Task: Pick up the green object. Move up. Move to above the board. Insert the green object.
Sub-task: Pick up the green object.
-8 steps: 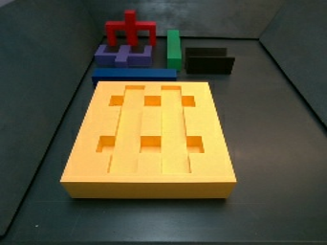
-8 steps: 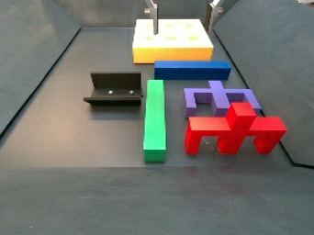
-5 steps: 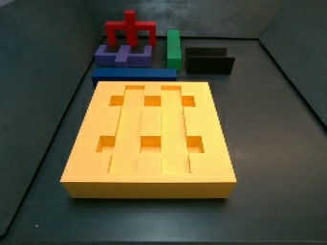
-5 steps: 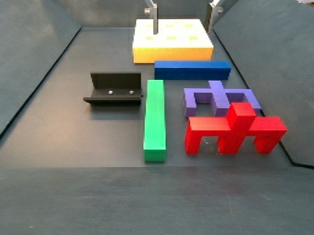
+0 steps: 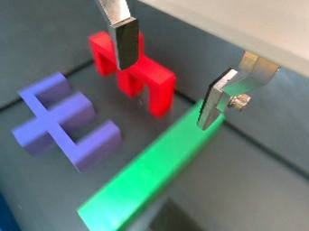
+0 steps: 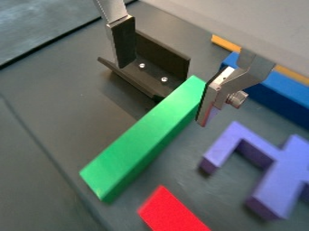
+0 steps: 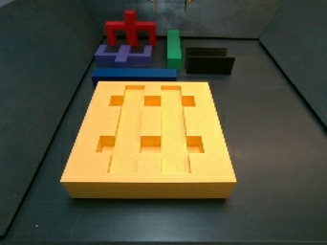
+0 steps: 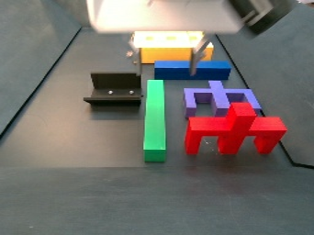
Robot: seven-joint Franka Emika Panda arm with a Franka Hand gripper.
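My gripper grabs the green bar (image 5: 193,132) near its middle next, since it is open and already hangs above the bar.
The green object (image 8: 153,119) is a long flat bar lying on the dark floor between the fixture (image 8: 113,90) and the purple piece (image 8: 218,95). It also shows in a side view (image 7: 173,46) and in both wrist views (image 5: 151,171) (image 6: 145,140). My gripper (image 8: 166,55) is open and empty and hangs above the bar's middle. In both wrist views the gripper (image 5: 169,72) (image 6: 169,72) has one finger (image 6: 215,95) in front of the bar's far end. The yellow board (image 7: 151,134) lies apart, partly hidden behind my hand in a side view (image 8: 172,40).
A red cross-shaped piece (image 8: 233,128) stands next to the purple piece (image 5: 67,122). A blue flat base (image 8: 193,70) lies between the bar and the board. The dark fixture (image 6: 151,68) stands close beside the bar. Grey walls enclose the floor.
My gripper has moved from over the board toward the green bar and come lower; its body now fills the top of a side view. The pieces have not moved.
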